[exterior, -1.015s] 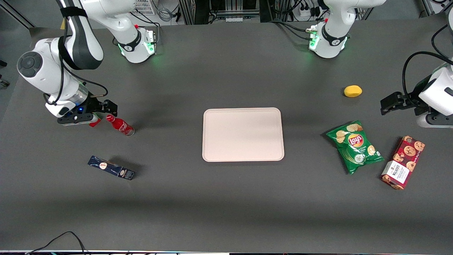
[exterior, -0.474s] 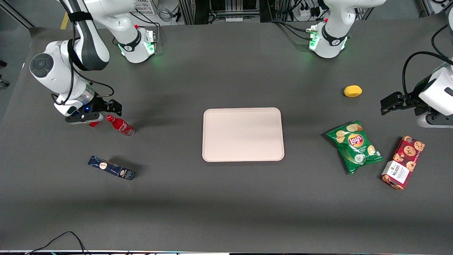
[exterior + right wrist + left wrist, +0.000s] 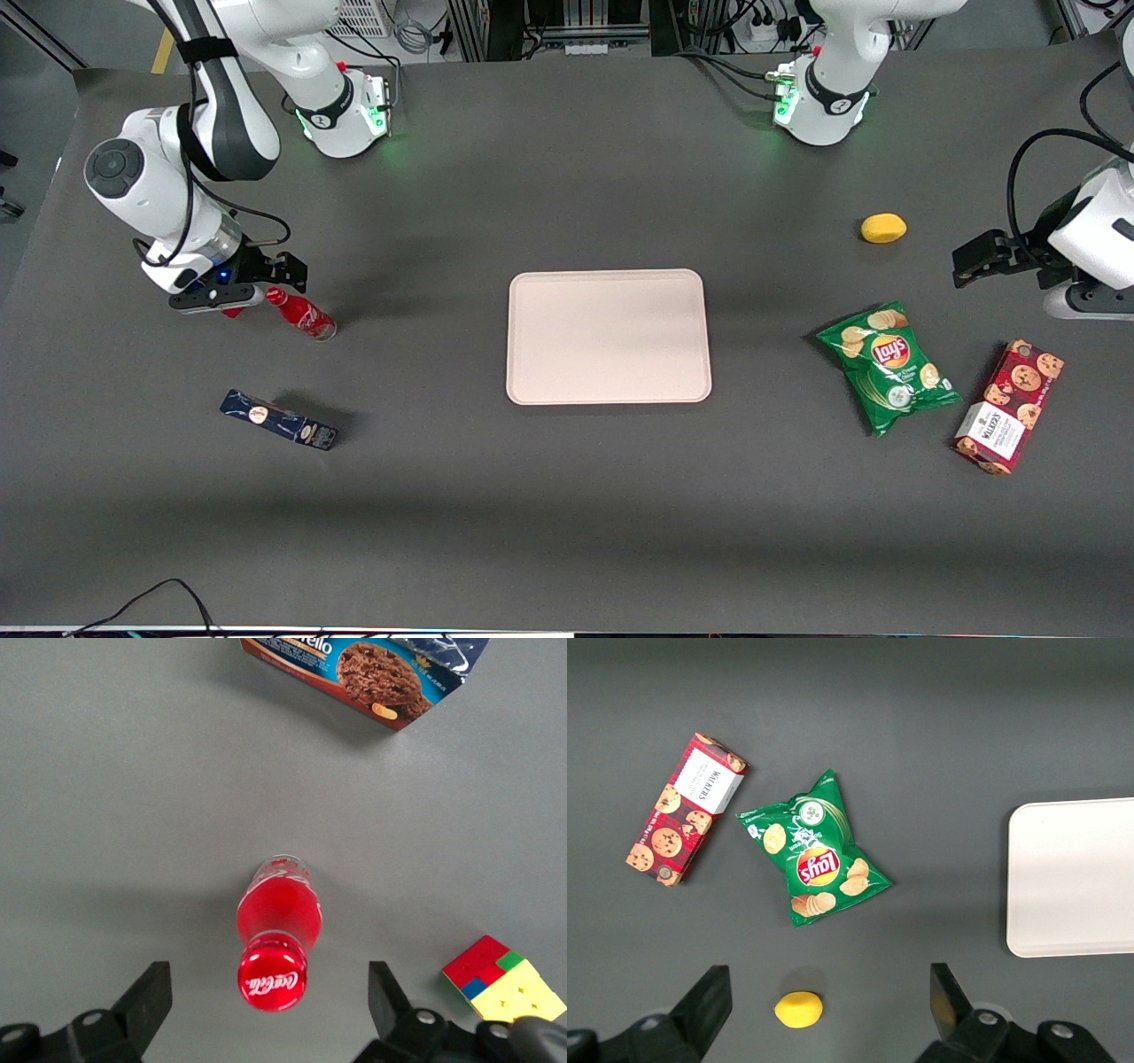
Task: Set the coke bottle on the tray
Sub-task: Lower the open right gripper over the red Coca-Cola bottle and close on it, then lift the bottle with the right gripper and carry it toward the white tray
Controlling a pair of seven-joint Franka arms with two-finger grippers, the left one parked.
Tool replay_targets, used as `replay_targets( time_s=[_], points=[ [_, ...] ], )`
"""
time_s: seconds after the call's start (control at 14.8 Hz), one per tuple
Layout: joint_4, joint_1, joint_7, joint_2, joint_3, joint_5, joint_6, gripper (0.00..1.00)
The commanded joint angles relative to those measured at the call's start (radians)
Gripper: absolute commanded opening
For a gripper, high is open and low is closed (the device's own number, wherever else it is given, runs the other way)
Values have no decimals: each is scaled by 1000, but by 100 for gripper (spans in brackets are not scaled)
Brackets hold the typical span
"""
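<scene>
Next, my right gripper grabs the bottle by its red cap (image 3: 276,296) to carry the coke bottle over to the tray (image 3: 609,337).
The coke bottle (image 3: 302,315), small and red with a red cap, stands upright on the table toward the working arm's end. In the right wrist view I look down on its cap (image 3: 273,983), and its body (image 3: 280,911) shows above it. My right gripper (image 3: 241,299) hovers close beside and above the cap. It is open and empty, and the cap lies between its two dark fingers (image 3: 151,994) without touching them. The pale pink tray (image 3: 609,337) lies empty at the table's middle, well apart from the bottle. It also shows in the left wrist view (image 3: 1072,877).
A dark blue cookie box (image 3: 279,420) lies nearer the front camera than the bottle and shows in the right wrist view (image 3: 372,669). A colour cube (image 3: 500,979) sits close beside the gripper. Toward the parked arm's end lie a green chips bag (image 3: 888,365), a red cookie box (image 3: 1008,406) and a lemon (image 3: 883,228).
My right gripper has moved down toward the coke bottle and now hovers over its cap. The bottle and the tray have not moved.
</scene>
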Motion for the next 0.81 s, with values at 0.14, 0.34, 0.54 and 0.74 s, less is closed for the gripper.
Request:
replay_targets(
  time_s=[0.14,0.34,0.54,0.74],
  points=[
    [-4,-3,-46,9,-3,-10,26,78],
    [1,-3,-46,10,-3,-10,26,66],
    [4,-3,-46,16,-3,-9,27,59],
    [5,-3,-46,18,-4,-10,31,41]
  ],
)
